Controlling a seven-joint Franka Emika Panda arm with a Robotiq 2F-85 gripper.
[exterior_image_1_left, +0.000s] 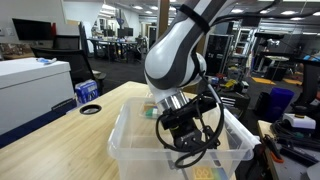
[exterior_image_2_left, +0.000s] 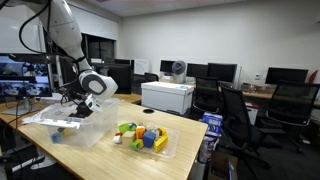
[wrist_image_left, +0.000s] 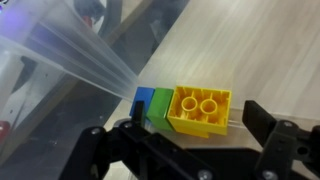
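Observation:
My fingers reach down on both sides of the yellow brick, level with its studded top (wrist_image_left: 199, 105), so my gripper needs to close on the yellow brick.
In the wrist view a yellow brick (wrist_image_left: 200, 105) with two hollow tubes lies beside a green brick (wrist_image_left: 160, 106) and a blue brick (wrist_image_left: 144, 97) on the floor of a clear plastic bin. My gripper (wrist_image_left: 195, 128) is open, one finger on each side of the bricks, not touching them. In both exterior views the gripper (exterior_image_1_left: 182, 135) (exterior_image_2_left: 76, 99) reaches down into the clear bin (exterior_image_1_left: 125, 150) (exterior_image_2_left: 95, 128) on the wooden table.
A clear tray (exterior_image_2_left: 172, 148) holds several coloured bricks (exterior_image_2_left: 140, 135) beside the bin. A blue boxed pack and a cable hole are near the table edge. A white storage box (exterior_image_2_left: 167, 96) and office chairs (exterior_image_2_left: 235, 115) stand behind.

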